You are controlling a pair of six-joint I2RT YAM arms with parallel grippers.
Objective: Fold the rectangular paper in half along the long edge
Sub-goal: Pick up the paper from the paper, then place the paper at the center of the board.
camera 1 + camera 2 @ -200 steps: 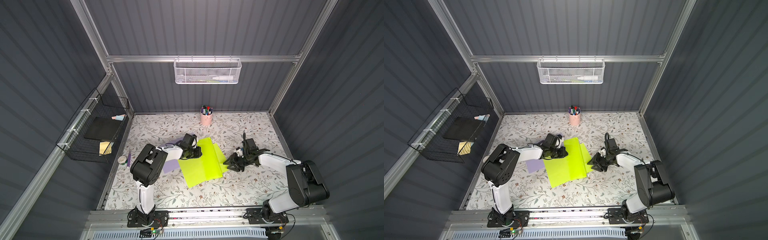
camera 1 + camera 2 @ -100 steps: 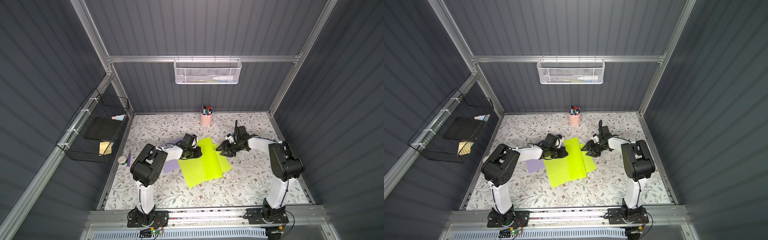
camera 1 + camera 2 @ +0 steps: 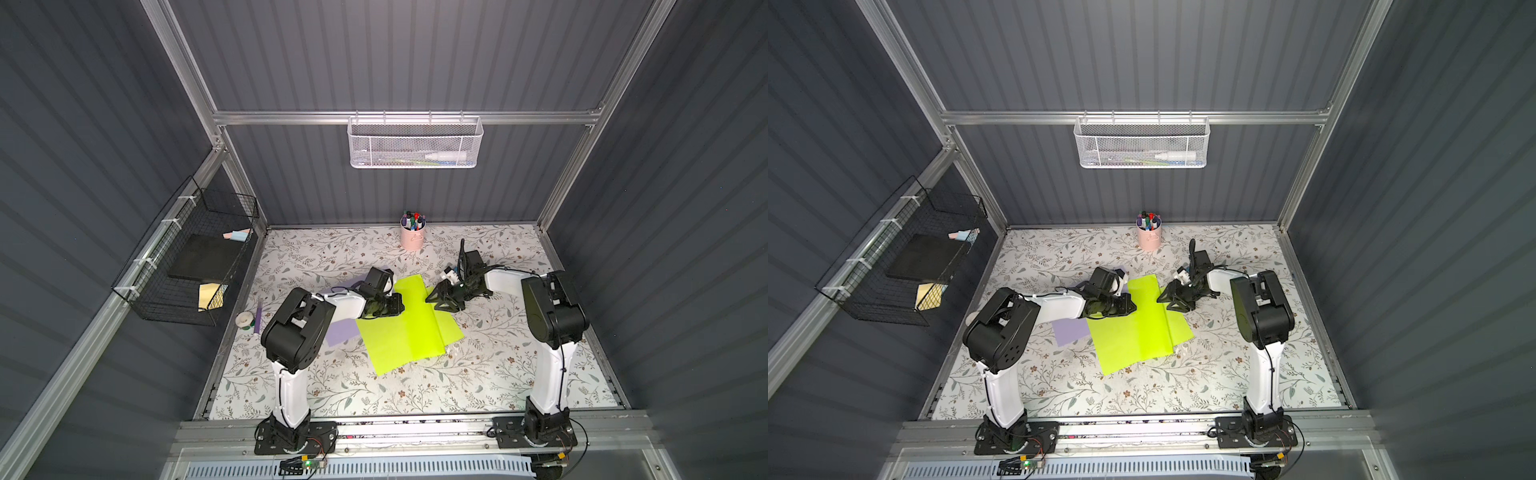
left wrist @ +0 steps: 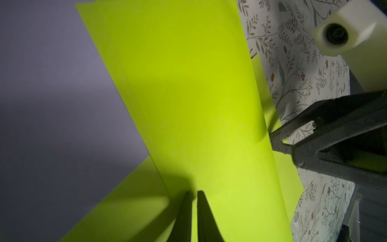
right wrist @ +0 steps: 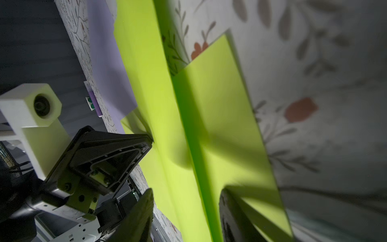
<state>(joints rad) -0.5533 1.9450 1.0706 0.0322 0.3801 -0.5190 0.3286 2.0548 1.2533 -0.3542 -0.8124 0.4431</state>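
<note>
My right gripper grabs the lime-green paper (image 3: 399, 332) by its lengthwise fold next, to move it aside folded in half.
The lime-green rectangular paper (image 3: 399, 332) (image 3: 1133, 332) lies mid-table with a second lime-green sheet, folded lengthwise, on top of it, seen close in the left wrist view (image 4: 188, 94) and the right wrist view (image 5: 219, 125). My left gripper (image 3: 395, 305) (image 3: 1131, 308) (image 4: 194, 191) is shut, its tips resting on the paper's left far edge. I cannot tell whether a layer is pinched. My right gripper (image 3: 434, 302) (image 3: 1165, 303) (image 5: 186, 191) stands open at the paper's far right side, its jaws either side of the crease. Each gripper shows in the other's wrist view, the right gripper (image 4: 280, 142) and the left gripper (image 5: 149, 142).
A lilac sheet (image 3: 340, 332) lies partly under the green paper on the left. A pink pen cup (image 3: 412, 237) stands at the back. A tape roll (image 3: 244, 319) and a purple pen (image 3: 257, 318) lie by the left wall. A black wire basket (image 3: 187, 266) hangs there.
My right gripper has swung from beside the paper's right edge toward the back and left, onto the paper's far right part. The left gripper has stayed put and shut.
</note>
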